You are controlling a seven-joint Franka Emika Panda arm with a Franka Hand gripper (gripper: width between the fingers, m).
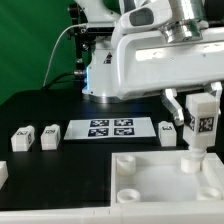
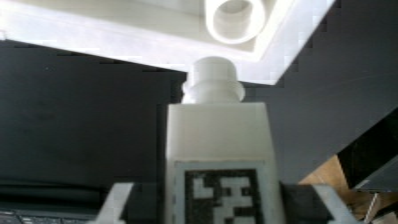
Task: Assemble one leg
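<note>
The peg points short of the panel's round socket (image 2: pixel 233 20), so the leg would tip if my gripper released it now. I should lower the white leg (image 2: pixel 222 140) about 7 cm before my gripper lets go.
My gripper (image 1: pixel 199 120) is shut on a white leg (image 1: pixel 200 128) with a black-and-white marker on its face. I hold it upright, its round peg end just above the large white panel (image 1: pixel 150 185) near a corner socket (image 1: pixel 190 163). In the wrist view the leg (image 2: pixel 222 140) fills the middle between my fingers (image 2: pixel 125 205), and its peg (image 2: pixel 214 80) points at the panel's edge, short of the round socket (image 2: pixel 237 17). Other legs (image 1: pixel 21 139) (image 1: pixel 50 134) (image 1: pixel 167 127) lie on the black table.
The marker board (image 1: pixel 110 128) lies flat between the loose legs. The panel has further sockets (image 1: pixel 127 160) near its corners. A small white block (image 1: pixel 3 172) sits at the exterior view's left edge. The robot base (image 1: pixel 110 70) stands behind the board.
</note>
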